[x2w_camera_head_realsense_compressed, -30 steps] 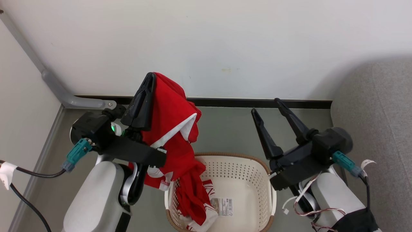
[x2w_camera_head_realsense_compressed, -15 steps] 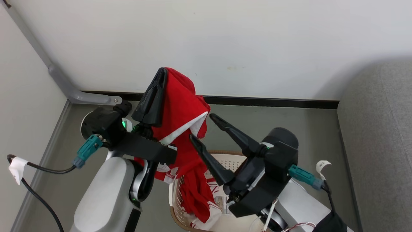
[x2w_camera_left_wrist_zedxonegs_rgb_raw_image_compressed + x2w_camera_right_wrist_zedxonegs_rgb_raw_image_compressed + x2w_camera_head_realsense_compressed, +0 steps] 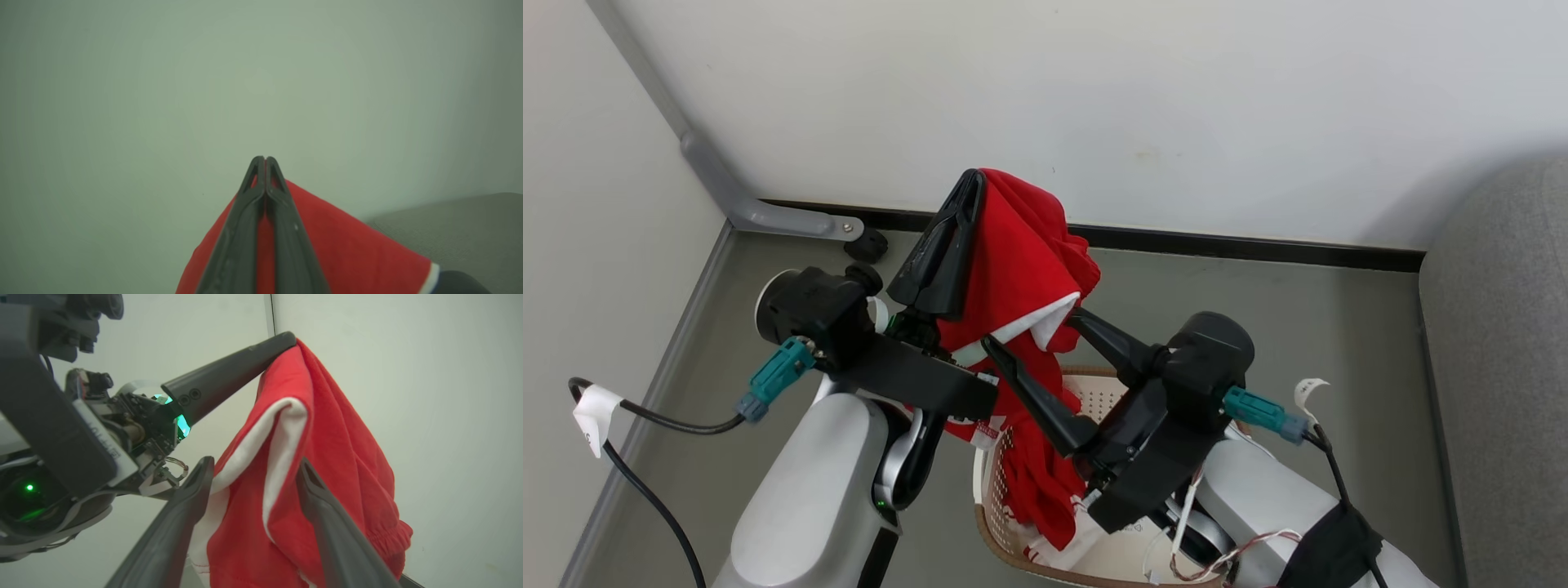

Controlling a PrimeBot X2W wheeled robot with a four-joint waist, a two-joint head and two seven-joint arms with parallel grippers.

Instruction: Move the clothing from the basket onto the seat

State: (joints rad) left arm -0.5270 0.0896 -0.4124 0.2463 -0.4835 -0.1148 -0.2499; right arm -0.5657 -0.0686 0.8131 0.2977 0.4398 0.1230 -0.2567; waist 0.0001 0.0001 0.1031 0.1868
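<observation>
The right gripper will next grab the red clothing by its white-trimmed fold (image 3: 1052, 315), to move the clothing onto the seat (image 3: 1499, 367).
The red clothing (image 3: 1021, 261) with white trim hangs from my left gripper (image 3: 974, 175), which is shut on its top edge and held high. Its lower end trails down into the cream basket (image 3: 1013, 549) at the bottom of the head view. My right gripper (image 3: 1033, 331) is open, one finger on each side of the hanging white-trimmed fold. In the right wrist view the clothing (image 3: 331, 433) passes between my right gripper (image 3: 254, 462) fingers, below my left gripper (image 3: 288, 337). In the left wrist view my left gripper (image 3: 264, 158) pinches the clothing (image 3: 339, 241). The grey seat (image 3: 1499, 367) is at the right.
A white wall with a black baseboard (image 3: 1241, 245) stands close behind. A grey pipe (image 3: 768, 216) runs down the left corner. A black cable with a white tag (image 3: 595, 408) trails over the grey floor at the left. My right gripper covers the right part of the basket.
The head camera has shifted. My right gripper has swung left from beside the basket to the hanging clothing, and its open fingers now straddle the fold. My left gripper still holds the clothing up.
</observation>
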